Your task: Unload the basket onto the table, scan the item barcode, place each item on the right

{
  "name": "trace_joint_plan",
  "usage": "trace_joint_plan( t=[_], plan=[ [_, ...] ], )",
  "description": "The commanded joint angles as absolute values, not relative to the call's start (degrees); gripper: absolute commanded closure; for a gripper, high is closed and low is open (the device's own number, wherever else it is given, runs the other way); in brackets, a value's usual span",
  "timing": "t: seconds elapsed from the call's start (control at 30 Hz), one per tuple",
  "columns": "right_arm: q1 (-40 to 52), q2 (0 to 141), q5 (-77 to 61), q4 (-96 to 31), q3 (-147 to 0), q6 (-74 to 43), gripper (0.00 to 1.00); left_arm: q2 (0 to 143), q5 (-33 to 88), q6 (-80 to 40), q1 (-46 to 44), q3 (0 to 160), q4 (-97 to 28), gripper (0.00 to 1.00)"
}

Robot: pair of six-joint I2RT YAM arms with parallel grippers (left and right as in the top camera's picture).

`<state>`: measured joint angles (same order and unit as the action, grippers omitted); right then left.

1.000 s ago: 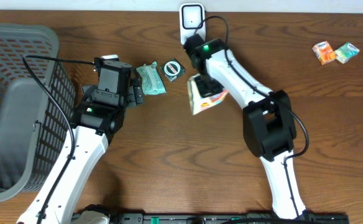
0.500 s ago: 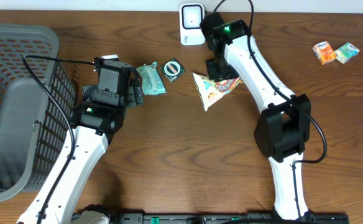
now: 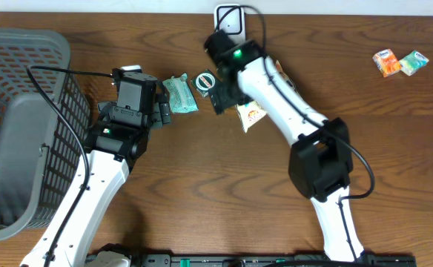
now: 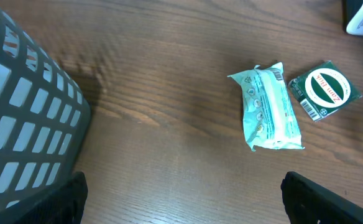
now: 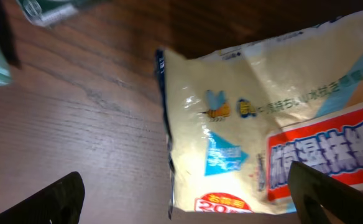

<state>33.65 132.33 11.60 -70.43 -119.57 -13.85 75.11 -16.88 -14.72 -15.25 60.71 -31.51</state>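
The robot's right gripper needs to grab the pack of cleaning wipes (image 3: 252, 113) at its dark blue-edged end next, to flip it over so its barcode can be scanned.
A white and yellow bag (image 3: 252, 113) of cleaning wipes lies flat on the table, partly under the right arm. In the right wrist view the bag (image 5: 256, 124) fills the space ahead of my right gripper (image 5: 191, 208), which is open and holds nothing. That gripper (image 3: 220, 96) hovers just left of the bag, beside a square green box with a round white label (image 3: 206, 81). The white barcode scanner (image 3: 230, 18) stands at the back edge. My left gripper (image 3: 162, 111) is open and empty, just left of a green wipes pack (image 3: 179, 94). From the left wrist, the pack (image 4: 268, 107) and box (image 4: 324, 89) lie ahead of the left gripper (image 4: 184, 208).
A grey mesh basket (image 3: 16, 126) takes up the left side, and its wall (image 4: 26, 124) shows in the left wrist view. Two small packets, orange (image 3: 385, 61) and green (image 3: 415, 61), lie at the far right back.
The right gripper held the bag near the scanner, then opened and let it drop onto the table. It has swung left toward the box. The left arm stayed still.
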Motion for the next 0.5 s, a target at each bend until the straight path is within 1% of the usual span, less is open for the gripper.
trace_joint_plan(
  t=[0.0, 0.13, 0.27, 0.3, 0.33, 0.37, 0.43, 0.47],
  plan=[
    [35.14, 131.37, 21.65, -68.4, -115.48, -16.14, 0.01, 74.72, -17.87, -13.98, -15.07, 60.9, -31.51, 0.02],
    [35.46, 131.37, 29.04, -63.59, -108.92, -20.67, 0.01, 74.72, -17.87, -13.98, -15.07, 60.9, -31.51, 0.02],
    [35.2, 131.37, 29.28, -56.47, -101.32, -20.75, 0.01, 74.72, -17.87, -13.98, -15.07, 60.9, -31.51, 0.02],
    [35.03, 131.37, 29.43, -55.22, -99.79, -20.73, 0.02, 74.74, -17.87, -13.98, -15.07, 60.9, -31.51, 0.02],
    [34.85, 131.37, 29.5, -54.7, -98.94, -20.73, 0.11, 74.72, -17.87, -13.98, -15.07, 60.9, -31.51, 0.02],
    [34.65, 131.37, 29.47, -54.74, -98.52, -20.73, 0.24, 74.72, -17.87, -13.98, -15.07, 60.9, -31.51, 0.02],
    [34.41, 131.35, 29.26, -55.4, -98.72, -20.75, 0.61, 74.72, -17.87, -13.98, -15.07, 60.9, -31.51, 0.02],
    [34.37, 131.13, 29.21, -56.18, -99.33, -20.75, 0.75, 74.74, -17.87, -13.98, -15.07, 60.9, -31.51, 0.02]
  ],
)
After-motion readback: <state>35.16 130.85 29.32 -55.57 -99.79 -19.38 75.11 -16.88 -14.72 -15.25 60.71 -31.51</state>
